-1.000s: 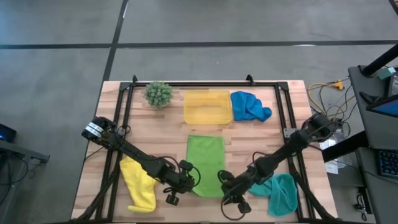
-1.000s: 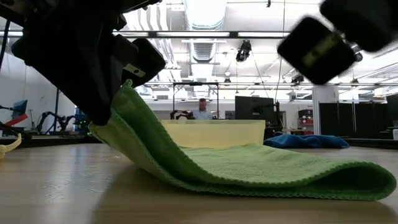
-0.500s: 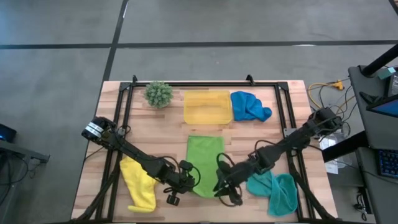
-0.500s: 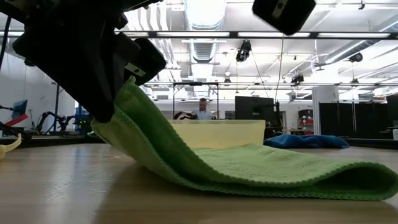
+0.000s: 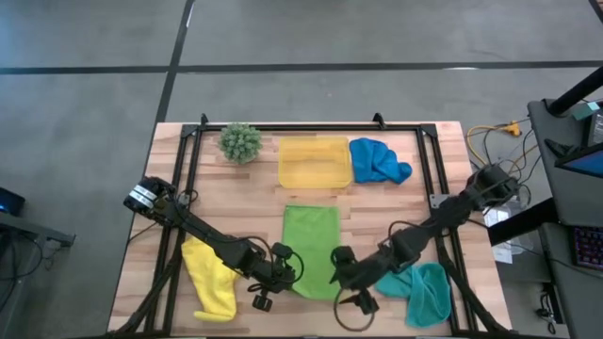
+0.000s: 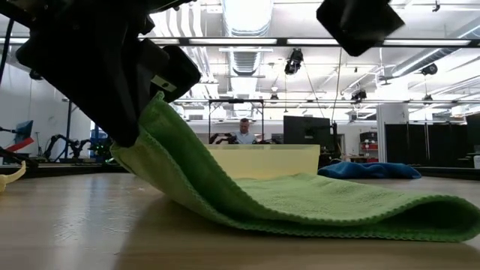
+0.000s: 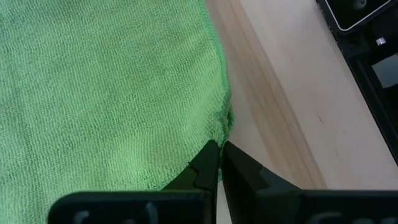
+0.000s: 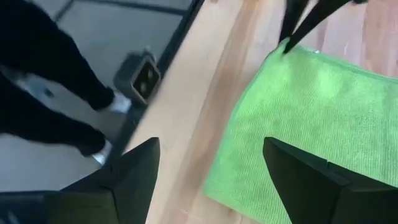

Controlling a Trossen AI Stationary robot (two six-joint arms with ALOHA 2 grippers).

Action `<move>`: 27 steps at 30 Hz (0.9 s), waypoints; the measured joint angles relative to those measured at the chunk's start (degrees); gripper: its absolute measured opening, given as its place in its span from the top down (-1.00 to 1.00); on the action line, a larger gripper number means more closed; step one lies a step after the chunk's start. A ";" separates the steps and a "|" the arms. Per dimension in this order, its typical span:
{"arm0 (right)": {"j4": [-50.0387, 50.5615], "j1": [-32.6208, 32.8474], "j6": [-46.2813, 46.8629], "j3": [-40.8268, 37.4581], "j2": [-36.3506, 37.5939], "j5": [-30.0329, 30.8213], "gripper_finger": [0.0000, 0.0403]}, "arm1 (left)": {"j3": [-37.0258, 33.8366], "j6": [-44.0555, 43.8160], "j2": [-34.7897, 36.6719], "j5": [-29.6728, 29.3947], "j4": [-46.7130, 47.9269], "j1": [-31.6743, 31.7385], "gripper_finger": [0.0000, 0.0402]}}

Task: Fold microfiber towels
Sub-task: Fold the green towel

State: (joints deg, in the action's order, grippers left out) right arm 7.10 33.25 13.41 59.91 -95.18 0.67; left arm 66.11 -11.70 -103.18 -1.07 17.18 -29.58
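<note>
The right gripper grabs the green towel by its loose corner (image 8: 216, 188) next, where the hem edge ends over the wood, to fold the towel.
The lime green towel (image 5: 311, 247) lies in the middle of the table, its near-left corner raised. My left gripper (image 5: 283, 274) is shut on that corner. My right gripper (image 8: 211, 163) hovers open above the towel's near-right part (image 5: 330, 278), touching nothing. The yellow towel (image 5: 212, 278) lies crumpled at the near left. At the near right sits the teal towel (image 5: 421, 289), and the blue towel (image 5: 379, 160) is at the far right. My left gripper pinches the green towel's near-left corner (image 7: 222, 127) between its two fingertips (image 7: 208, 157). It comes slanting down from the table's left. The corner (image 6: 154, 112) is lifted off the table; from there the cloth slopes down to the wood, and its right end is curled up in a loop.
A yellow tray (image 5: 314, 162) stands behind the green towel, next to the blue towel. A small spiky green plant (image 5: 240, 141) is at the far left. A black frame (image 5: 188, 151) runs along the table's sides. Bare wood (image 5: 377, 212) lies right of the green towel.
My right gripper has risen above the green towel's near-right part, shifted slightly toward the table's far side, and its fingers have opened wide. My left gripper has kept the lifted corner still.
</note>
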 joint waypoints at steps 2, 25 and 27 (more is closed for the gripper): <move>-0.01 1.15 -2.72 -0.06 -1.64 1.88 -0.36 | 0.00 0.00 0.00 -0.18 -0.18 0.00 1.00; -0.37 3.32 -11.98 1.06 -16.75 5.64 -0.22 | 0.02 -0.11 0.00 -0.39 -0.49 -0.01 1.00; -0.48 3.40 -12.37 1.10 -16.98 6.65 -0.22 | 0.02 -0.11 0.00 -0.39 -0.47 -0.01 1.00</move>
State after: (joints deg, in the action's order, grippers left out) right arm 6.63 36.65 1.04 61.01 -112.16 7.33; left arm 66.13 -11.81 -103.18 -1.45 16.71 -29.59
